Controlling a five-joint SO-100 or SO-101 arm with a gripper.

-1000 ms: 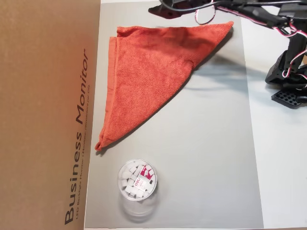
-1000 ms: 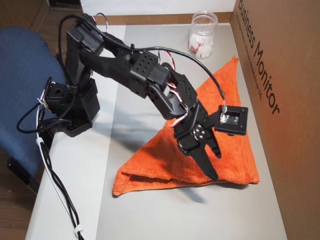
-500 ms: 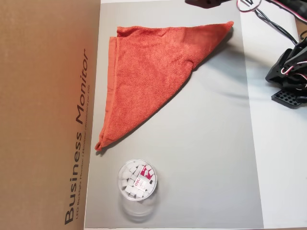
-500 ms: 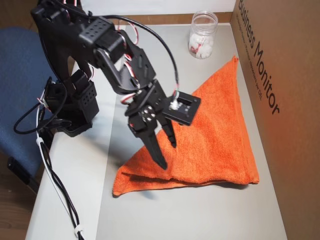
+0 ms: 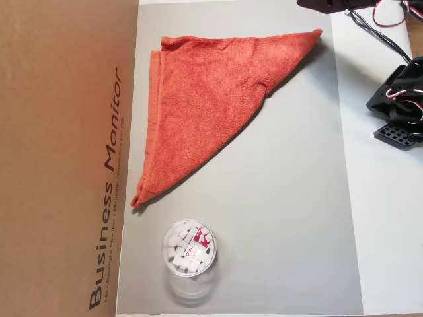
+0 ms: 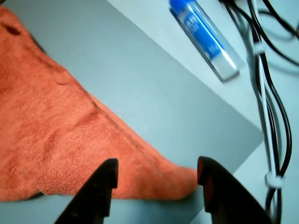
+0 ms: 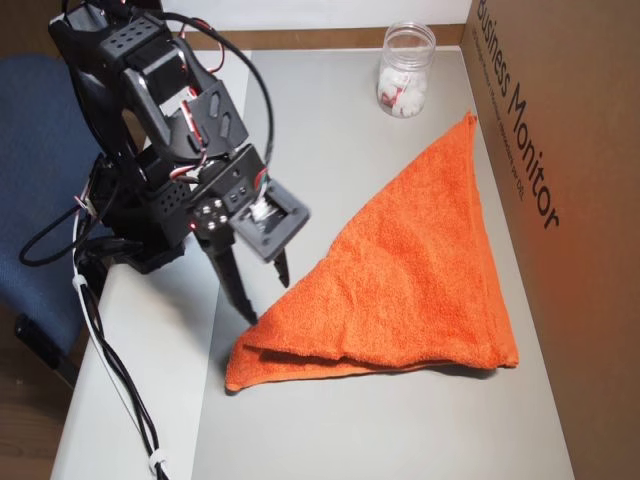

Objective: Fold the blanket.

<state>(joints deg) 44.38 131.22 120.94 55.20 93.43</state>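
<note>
The blanket should be picked up next by its pointed corner farthest from the cardboard box, so my gripper can fold the triangle (image 5: 205, 99) smaller.
The blanket (image 5: 205, 99) is an orange-red terry towel lying flat on the grey mat, folded into a triangle. One overhead view shows a short edge running beside the cardboard box and its long edge slanting away. In the other overhead view my gripper (image 7: 267, 300) is open and empty, fingers pointing down. It hangs just left of the blanket (image 7: 410, 290), above the mat near the blanket's lower left corner. In the wrist view the two dark fingers (image 6: 105, 186) stand apart, with that corner of the blanket (image 6: 56, 135) beneath and between them. They touch nothing.
A clear round jar (image 5: 188, 249) of white cubes stands on the mat (image 5: 291, 198) beyond the blanket's far tip. A large cardboard box (image 5: 66, 158) walls off one side. The arm's base (image 7: 150, 220) and cables (image 7: 110, 370) sit on the white table edge beside a blue chair (image 7: 40, 150). A blue-capped tube (image 6: 205, 37) lies off the mat.
The arm has swung off the blanket toward its base. The gripper went from above the blanket's middle to beside its left edge and stayed open. The blanket has not moved.
</note>
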